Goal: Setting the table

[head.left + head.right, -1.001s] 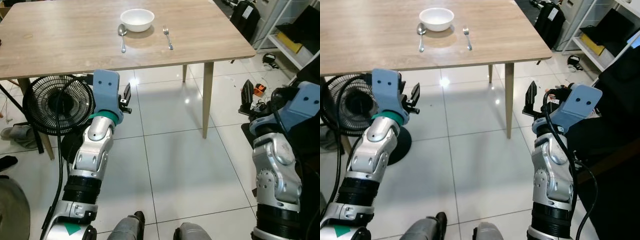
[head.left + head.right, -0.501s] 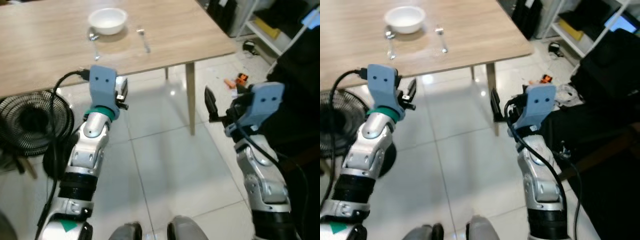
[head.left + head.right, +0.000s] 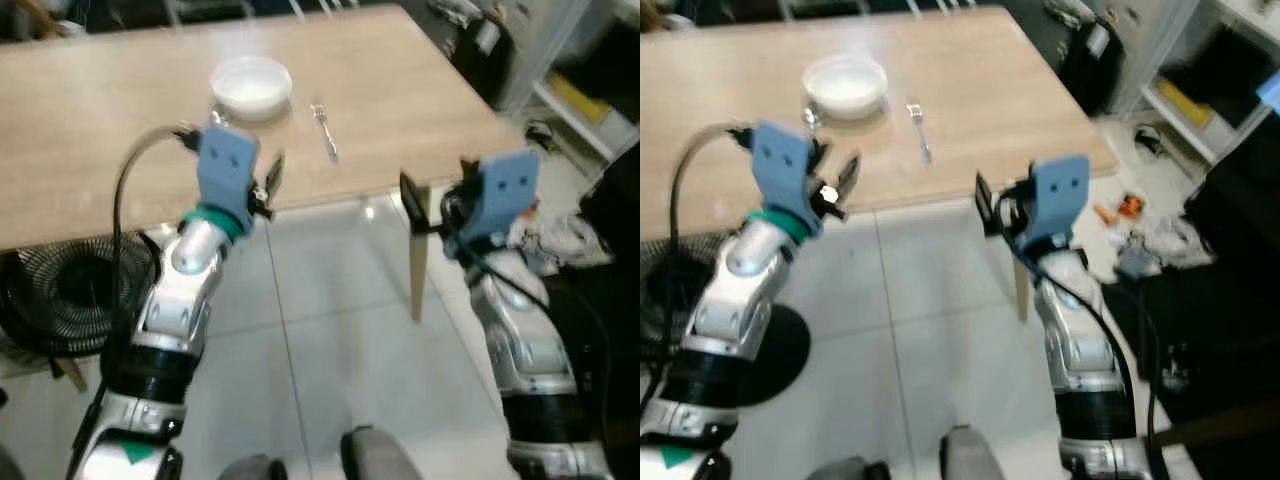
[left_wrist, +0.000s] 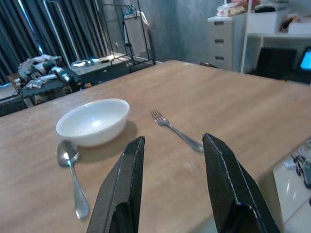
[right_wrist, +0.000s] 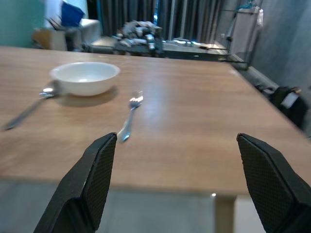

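The fork's pointed teeth lie toward the far side of the table, so the robot's right gripper will grab the silver fork by its handle (image 3: 328, 140) next.
A white bowl (image 3: 252, 85) stands on the wooden table (image 3: 90, 130), with a fork (image 3: 324, 131) to its right and a spoon (image 4: 73, 170) to its left. My left gripper (image 3: 270, 178) is raised at the table's near edge, in front of the bowl, open and holding nothing. In the left wrist view the fork (image 4: 177, 131) shows between its fingers (image 4: 124, 194), the bowl (image 4: 92, 121) to the left of them. My right gripper (image 3: 412, 205) hovers open just off the table's near right corner. Its wrist view looks across the tabletop at the bowl (image 5: 85, 77) and fork (image 5: 129, 121).
A black floor fan (image 3: 50, 300) stands under the table at the left. The table leg (image 3: 418, 270) is beside my right arm. Black bags (image 3: 490, 50), a white shelf and small clutter (image 3: 1120, 205) lie on the tiled floor at the right.
The view has shifted and the table looks nearer. Both arms have moved forward to the table's edge, at about the same height. Bowl, fork and spoon have stayed put.
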Robot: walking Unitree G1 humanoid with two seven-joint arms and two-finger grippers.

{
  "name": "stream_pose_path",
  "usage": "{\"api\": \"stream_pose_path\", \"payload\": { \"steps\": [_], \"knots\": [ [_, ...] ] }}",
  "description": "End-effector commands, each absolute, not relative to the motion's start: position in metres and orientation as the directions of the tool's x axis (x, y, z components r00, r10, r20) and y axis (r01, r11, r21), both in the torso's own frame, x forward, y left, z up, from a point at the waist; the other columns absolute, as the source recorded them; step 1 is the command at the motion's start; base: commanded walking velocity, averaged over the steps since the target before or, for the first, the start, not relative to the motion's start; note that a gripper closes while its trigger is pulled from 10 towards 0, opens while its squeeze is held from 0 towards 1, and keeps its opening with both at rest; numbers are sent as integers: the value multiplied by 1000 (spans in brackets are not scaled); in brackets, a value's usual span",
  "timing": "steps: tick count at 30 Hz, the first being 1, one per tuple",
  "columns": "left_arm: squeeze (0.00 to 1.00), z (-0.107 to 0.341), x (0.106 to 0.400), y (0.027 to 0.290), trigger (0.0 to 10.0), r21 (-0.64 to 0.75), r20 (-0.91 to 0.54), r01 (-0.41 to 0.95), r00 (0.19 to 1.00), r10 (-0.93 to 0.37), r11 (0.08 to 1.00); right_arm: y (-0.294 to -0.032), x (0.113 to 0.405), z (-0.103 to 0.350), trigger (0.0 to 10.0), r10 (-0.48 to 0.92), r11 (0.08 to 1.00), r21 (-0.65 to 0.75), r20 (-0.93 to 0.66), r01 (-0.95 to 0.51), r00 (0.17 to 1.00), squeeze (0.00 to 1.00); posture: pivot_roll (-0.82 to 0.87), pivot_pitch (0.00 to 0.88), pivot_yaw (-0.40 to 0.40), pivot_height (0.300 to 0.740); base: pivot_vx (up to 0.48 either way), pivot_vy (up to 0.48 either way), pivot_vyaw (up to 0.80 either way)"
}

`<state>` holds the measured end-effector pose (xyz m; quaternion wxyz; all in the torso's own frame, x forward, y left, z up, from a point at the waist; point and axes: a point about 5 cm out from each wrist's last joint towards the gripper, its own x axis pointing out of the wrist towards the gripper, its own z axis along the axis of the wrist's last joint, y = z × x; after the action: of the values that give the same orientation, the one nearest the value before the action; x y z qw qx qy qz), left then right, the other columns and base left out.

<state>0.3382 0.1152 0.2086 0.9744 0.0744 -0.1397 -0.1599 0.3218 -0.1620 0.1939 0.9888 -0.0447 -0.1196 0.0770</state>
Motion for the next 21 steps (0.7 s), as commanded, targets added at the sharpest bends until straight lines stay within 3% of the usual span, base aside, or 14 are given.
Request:
{"api": "stream_pose_path", "payload": {
  "steps": [1, 14, 21],
  "knots": [
    [0, 206, 338, 121, 10000, 198, 238, 275, 918, -318, 941, -161, 325, 191, 10000, 134, 988, -108, 225, -112, 965, 0, -22, 0, 46, 740, 480, 0, 0],
    [0, 203, 336, 124, 10000, 195, 226, 277, 921, -318, 941, -162, 331, 188, 10000, 85, 991, -123, 217, -59, 972, 0, -4, 0, 48, 740, 480, 0, 0],
    [0, 202, 336, 124, 10000, 195, 210, 279, 925, -318, 940, -175, 335, 184, 10000, -25, 995, -88, 187, 43, 982, 0, -9, 0, 52, 740, 441, 0, 0]
  ]
}}
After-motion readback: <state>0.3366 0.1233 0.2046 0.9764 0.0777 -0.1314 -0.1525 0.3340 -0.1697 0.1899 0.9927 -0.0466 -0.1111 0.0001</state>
